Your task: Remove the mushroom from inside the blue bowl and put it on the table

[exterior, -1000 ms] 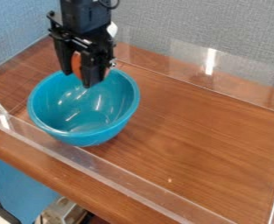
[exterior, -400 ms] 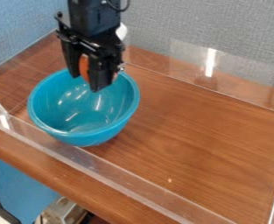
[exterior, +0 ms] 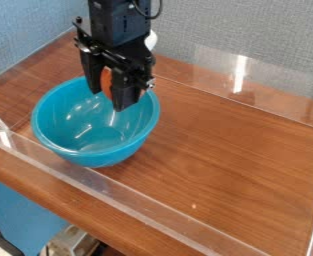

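Note:
The mushroom (exterior: 107,80) is hanging over the blue bowl (exterior: 79,125), short of the table, so I should move it about 6 cm across, away from the bowl, and about 11 cm down toward the table before my gripper lets go of it.
The blue bowl (exterior: 79,125) stands on the left part of the table (exterior: 232,140), and its inside shows no mushroom. My gripper (exterior: 123,98) hangs pointing straight down over the bowl's far right rim, fingers shut. A small reddish-brown bit that looks like the mushroom (exterior: 107,80) shows between the black fingers; most of it is hidden by them.
Low clear acrylic walls edge the table, one along the front (exterior: 145,200) and one at the back right (exterior: 239,68). Bare wood stretches to the right of the bowl. A grey-blue wall stands behind.
The gripper has shifted to the right, from over the bowl's middle to its right rim, staying shut. The bowl has not moved.

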### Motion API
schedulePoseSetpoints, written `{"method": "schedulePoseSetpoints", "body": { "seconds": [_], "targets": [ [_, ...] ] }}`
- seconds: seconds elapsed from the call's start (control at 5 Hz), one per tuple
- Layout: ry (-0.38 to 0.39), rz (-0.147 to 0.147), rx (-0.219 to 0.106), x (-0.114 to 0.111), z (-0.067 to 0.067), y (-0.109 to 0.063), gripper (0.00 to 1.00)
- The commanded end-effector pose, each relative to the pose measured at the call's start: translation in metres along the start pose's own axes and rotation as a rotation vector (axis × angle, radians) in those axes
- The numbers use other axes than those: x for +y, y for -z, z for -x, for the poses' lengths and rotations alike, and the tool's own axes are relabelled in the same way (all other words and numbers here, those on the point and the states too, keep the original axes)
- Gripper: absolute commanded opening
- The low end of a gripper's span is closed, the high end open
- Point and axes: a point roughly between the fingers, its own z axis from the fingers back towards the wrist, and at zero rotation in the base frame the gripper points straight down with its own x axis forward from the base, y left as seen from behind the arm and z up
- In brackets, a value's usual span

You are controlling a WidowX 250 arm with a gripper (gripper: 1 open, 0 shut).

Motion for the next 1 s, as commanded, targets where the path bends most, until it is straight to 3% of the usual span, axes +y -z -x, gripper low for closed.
{"method": "schedulePoseSetpoints", "body": {
  "seconds": [0.0, 0.4, 0.8],
  "targets": [
    [0.032, -0.01, -0.05, -0.016, 0.0, -0.008, 0.0],
    [0.118, 0.015, -0.02, -0.053, 0.002, 0.025, 0.0],
    [0.162, 0.03, 0.023, -0.065, 0.004, 0.069, 0.0]
  ]
}}
